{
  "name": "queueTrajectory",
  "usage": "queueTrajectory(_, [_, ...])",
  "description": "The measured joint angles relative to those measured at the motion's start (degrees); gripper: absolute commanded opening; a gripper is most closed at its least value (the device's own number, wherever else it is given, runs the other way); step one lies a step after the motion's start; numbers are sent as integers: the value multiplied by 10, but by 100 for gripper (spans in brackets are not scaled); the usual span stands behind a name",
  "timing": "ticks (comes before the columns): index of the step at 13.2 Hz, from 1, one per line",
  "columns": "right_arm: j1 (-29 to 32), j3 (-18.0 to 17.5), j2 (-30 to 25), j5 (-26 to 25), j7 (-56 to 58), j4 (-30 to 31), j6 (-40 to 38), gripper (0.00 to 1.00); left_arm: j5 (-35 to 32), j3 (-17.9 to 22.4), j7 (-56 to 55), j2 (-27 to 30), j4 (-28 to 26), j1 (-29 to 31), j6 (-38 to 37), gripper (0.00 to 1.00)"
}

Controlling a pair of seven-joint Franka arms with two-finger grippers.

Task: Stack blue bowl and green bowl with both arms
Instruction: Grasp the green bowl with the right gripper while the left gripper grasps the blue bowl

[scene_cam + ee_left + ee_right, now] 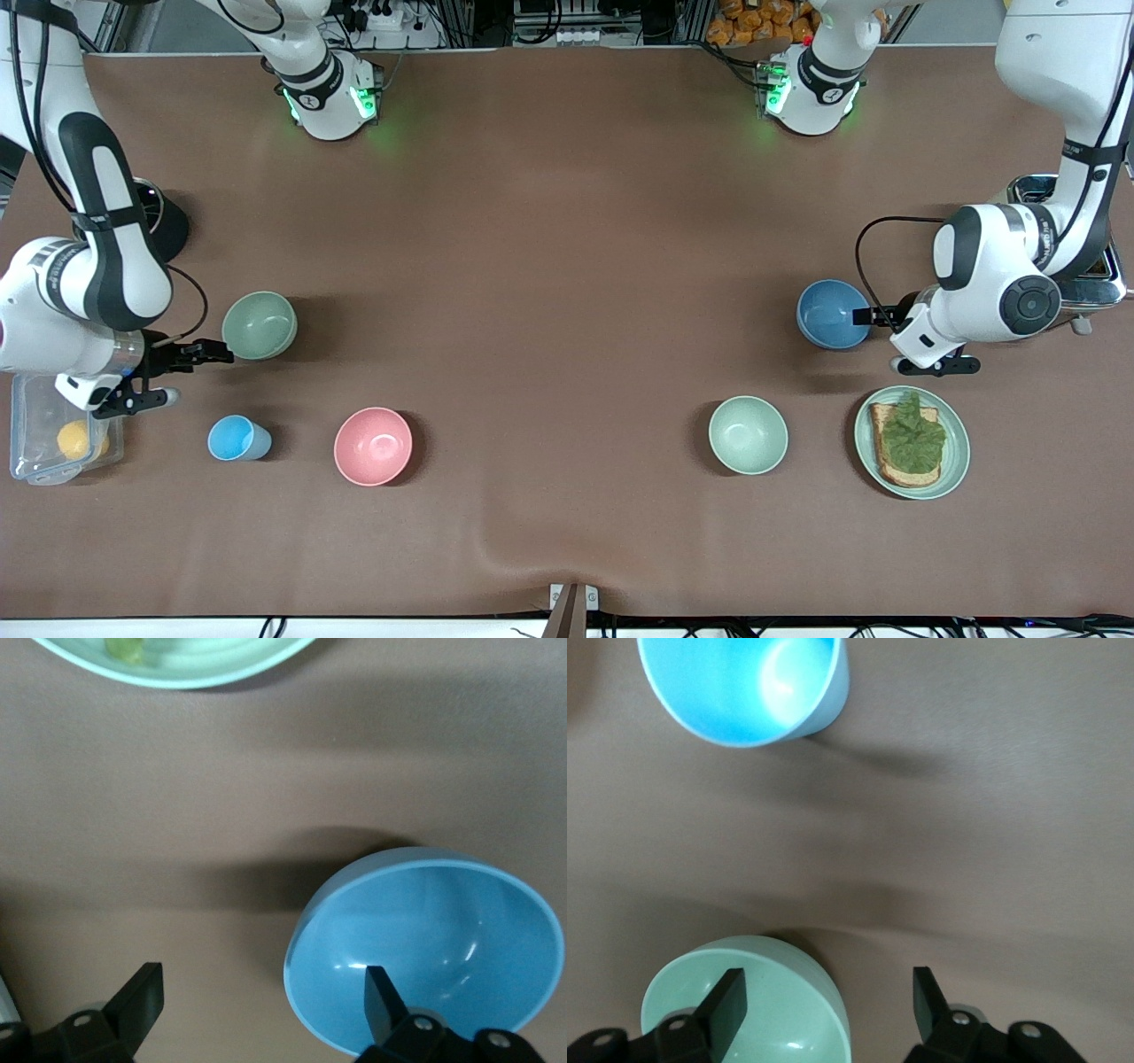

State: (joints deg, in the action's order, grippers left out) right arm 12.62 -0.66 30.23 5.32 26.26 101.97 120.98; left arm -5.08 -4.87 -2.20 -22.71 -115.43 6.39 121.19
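The blue bowl needs to be grabbed by its rim next with my left gripper, so that it can be stacked with the green bowl.
The blue bowl sits toward the left arm's end of the table. My left gripper is open at its rim. In the left wrist view one finger is inside the blue bowl and the other is outside, with the left gripper straddling the rim. The green bowl sits toward the right arm's end. My right gripper is open at its rim. In the right wrist view one finger is over the green bowl and the other is outside, with the right gripper straddling the rim.
A paler mint bowl and a mint plate with toast and lettuce lie nearer the camera than the blue bowl. A pink bowl, a light-blue cup and a clear container lie nearer than the green bowl. A toaster stands under the left arm.
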Motion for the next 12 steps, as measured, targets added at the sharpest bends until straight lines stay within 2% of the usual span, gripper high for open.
queueTrajectory(4, [-1, -3, 1, 0, 57, 19, 1, 79, 0, 0, 2, -11, -2, 9, 1, 91])
queueTrajectory(5, [0, -2, 1, 1, 77, 26, 7, 77, 0, 0, 2, -14, -2, 9, 1, 87])
queueTrajectory(6, [1, -2, 1, 1, 97, 37, 22, 70, 0, -1, 2, -17, -2, 9, 1, 85])
queueTrajectory(7, [5, -1, 1, 1, 114, 50, 41, 60, 0, -2, 2, -21, -2, 9, 1, 85])
queueTrajectory(8, [8, 0, 1, 1, 130, 63, 57, 40, 0, -2, 2, -25, -3, 9, 1, 85])
queueTrajectory(9, [11, 0, 1, 1, 139, 74, 68, 7, 0, -2, 2, -28, -3, 9, 1, 85])
queueTrajectory(10, [13, 0, 0, 1, 143, 79, 73, 0, 0, -2, 2, -30, -3, 9, 2, 82])
queueTrajectory(12, [14, 0, 0, 17, 143, 82, 73, 0, 0, -2, 2, -32, -2, 10, 3, 77])
